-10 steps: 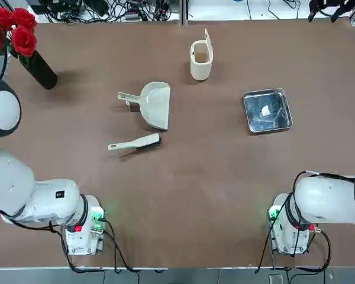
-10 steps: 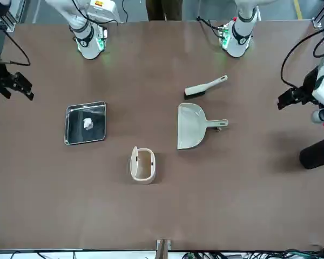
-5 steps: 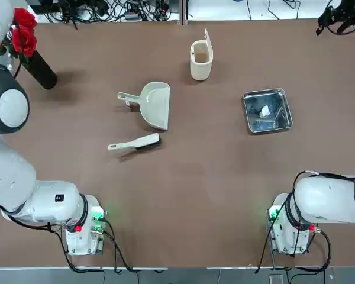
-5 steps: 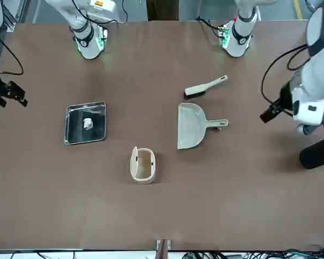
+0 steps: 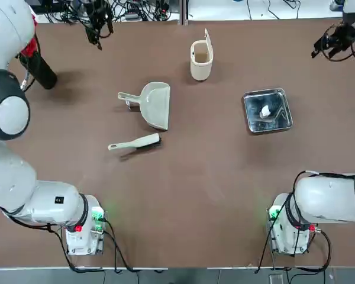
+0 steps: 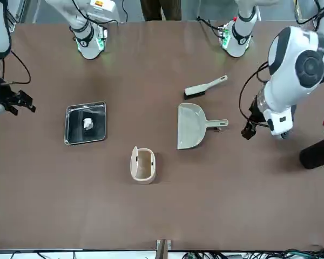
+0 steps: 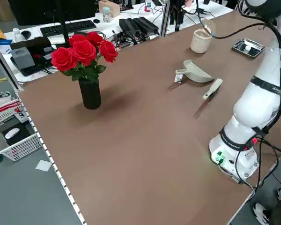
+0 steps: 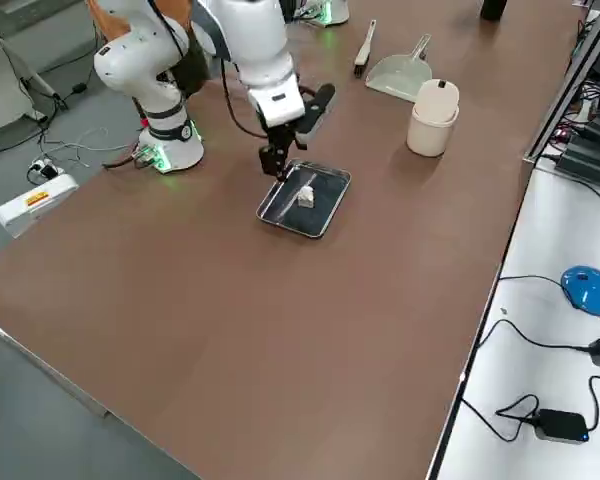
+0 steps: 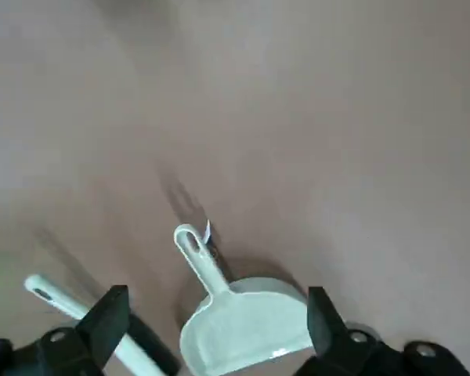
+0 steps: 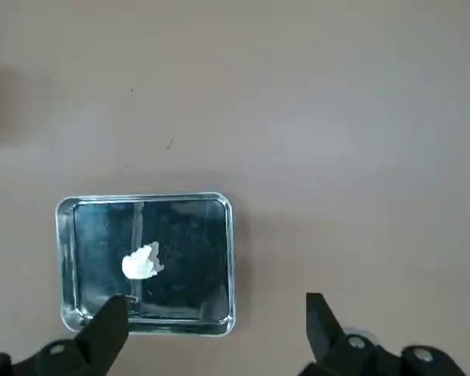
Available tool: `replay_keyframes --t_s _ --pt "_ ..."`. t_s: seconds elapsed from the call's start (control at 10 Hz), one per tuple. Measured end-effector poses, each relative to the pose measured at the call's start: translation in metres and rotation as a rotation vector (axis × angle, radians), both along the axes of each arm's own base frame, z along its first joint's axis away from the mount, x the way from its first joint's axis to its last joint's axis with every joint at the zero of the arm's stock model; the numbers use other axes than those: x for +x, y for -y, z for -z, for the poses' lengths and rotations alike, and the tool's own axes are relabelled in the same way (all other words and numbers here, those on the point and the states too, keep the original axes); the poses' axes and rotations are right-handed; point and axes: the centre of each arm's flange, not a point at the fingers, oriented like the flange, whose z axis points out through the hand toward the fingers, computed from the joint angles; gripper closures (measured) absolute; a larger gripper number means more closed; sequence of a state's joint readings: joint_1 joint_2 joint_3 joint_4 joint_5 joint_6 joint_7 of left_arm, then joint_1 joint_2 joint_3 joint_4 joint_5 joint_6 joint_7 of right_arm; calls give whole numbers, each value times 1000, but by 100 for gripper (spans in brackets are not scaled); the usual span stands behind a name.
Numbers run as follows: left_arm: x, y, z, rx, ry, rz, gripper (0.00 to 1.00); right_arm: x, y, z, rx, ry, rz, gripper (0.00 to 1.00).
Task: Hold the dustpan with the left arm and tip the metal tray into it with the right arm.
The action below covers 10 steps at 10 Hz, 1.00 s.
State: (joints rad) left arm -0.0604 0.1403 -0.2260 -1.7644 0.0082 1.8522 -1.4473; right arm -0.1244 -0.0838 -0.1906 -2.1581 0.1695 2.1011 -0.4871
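Note:
My left gripper grabs the dustpan by its narrow looped handle [image 6: 216, 123] [image 9: 204, 263] next, because the broad pan spreads too wide for the fingers.
The cream dustpan [image 5: 154, 104] lies flat mid-table, its stubby handle [image 9: 194, 252] pointing toward the table's left edge. My left gripper [image 6: 248, 129] hangs open in the air beyond the handle's end, apart from it; in the left wrist view its fingers [image 9: 110, 315] frame the pan [image 9: 247, 327] from above. The shiny square metal tray [image 5: 267, 110] sits on the right half of the table with a small white lump [image 10: 141, 262] in it. Off the tray's outer, far side my right gripper [image 6: 21, 102] hovers open and holds nothing.
A cream long-handled brush [image 5: 134, 143] lies just nearer the bases than the dustpan. A cream upright bin [image 5: 201, 59] stands beyond it, between pan and tray. A black vase of red roses [image 7: 84, 61] stands at the far left. Cables run along the table's far edge.
Both arms have swung in over the table. The left gripper came from the left edge toward the dustpan's handle; the right gripper dropped closer to the tray. Nothing on the table moved.

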Motion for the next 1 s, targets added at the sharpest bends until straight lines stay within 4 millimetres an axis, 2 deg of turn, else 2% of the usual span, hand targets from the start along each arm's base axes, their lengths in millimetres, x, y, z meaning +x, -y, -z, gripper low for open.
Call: replay_keyframes --t_s 0.3,0.5,0.8,1.0 --pt "-26 13 40 -21 13 -126 0 10 21 70 57 -18 -39 0" --pt "-39 23 77 -47 38 -230 0 8 24 113 63 -25 -2 0" --pt "-57 36 118 -69 76 -336 2 -5 23 162 70 -49 -15 0" --pt "-57 41 140 -52 76 -357 3 -8 24 196 79 -69 -25 0"
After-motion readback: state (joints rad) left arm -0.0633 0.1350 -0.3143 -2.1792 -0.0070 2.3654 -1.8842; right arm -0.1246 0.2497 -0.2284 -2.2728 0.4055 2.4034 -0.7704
